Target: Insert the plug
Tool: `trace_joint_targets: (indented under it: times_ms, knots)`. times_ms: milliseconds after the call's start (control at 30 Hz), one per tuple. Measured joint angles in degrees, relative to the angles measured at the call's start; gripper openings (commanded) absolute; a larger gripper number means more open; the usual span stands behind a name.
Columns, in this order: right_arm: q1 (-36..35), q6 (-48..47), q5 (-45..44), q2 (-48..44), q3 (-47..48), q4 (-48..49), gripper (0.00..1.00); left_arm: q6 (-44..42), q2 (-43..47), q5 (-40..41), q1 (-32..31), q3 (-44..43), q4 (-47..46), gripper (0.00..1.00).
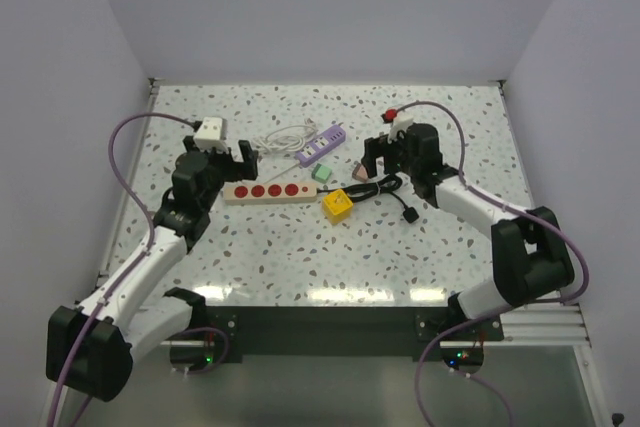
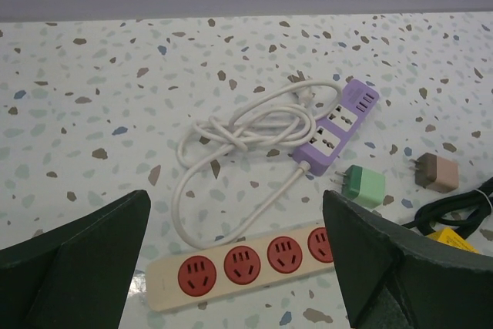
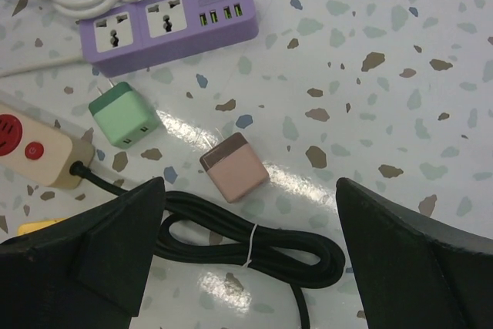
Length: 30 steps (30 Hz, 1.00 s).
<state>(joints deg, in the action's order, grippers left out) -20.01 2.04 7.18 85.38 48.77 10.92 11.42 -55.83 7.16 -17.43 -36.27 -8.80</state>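
My right gripper should next grab the pink charger plug by its end opposite the prongs. Its pronged end then stays free to hand over to my left gripper.
A beige power strip [image 1: 262, 191] with several red sockets lies left of centre; it also shows in the left wrist view [image 2: 246, 263]. My left gripper [image 1: 243, 159] is open and empty, high above the strip's left end [image 2: 235, 199]. A pink charger plug [image 3: 235, 167] and a green charger plug [image 3: 123, 113] lie loose on the table. My right gripper [image 1: 372, 159] is open and empty, hovering over the pink charger and the coiled black cord [image 3: 254, 244], with its jaws on either side of them [image 3: 250, 189].
A purple power strip [image 1: 322, 145] with a coiled white cable [image 2: 239, 132] lies behind the beige strip. A yellow block [image 1: 337, 205] sits by the beige strip's right end. The black cord ends in a black plug [image 1: 411, 214].
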Motion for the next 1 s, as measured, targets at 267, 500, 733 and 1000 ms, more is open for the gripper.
trace_joint_targets:
  times_ms: [267,500,733,1000]
  knots:
    - [-1.09,-3.50,0.09,5.09,5.18,-5.11,0.95,-0.04,-1.42,-4.11,0.00,-0.42,0.28,1.00]
    - [-1.42,-5.60,0.55,9.84,8.63,-10.56,0.95,-0.07,-2.32,-6.32,0.00,-1.42,0.76,1.00]
    - [-1.68,-6.29,1.36,15.12,12.41,-14.23,0.92,-0.07,-2.32,-6.54,0.00,-1.53,0.96,1.00]
    - [-3.32,-7.37,-0.68,17.29,13.64,-16.00,0.91,-0.04,-2.58,-6.56,0.00,-1.57,0.98,1.00]
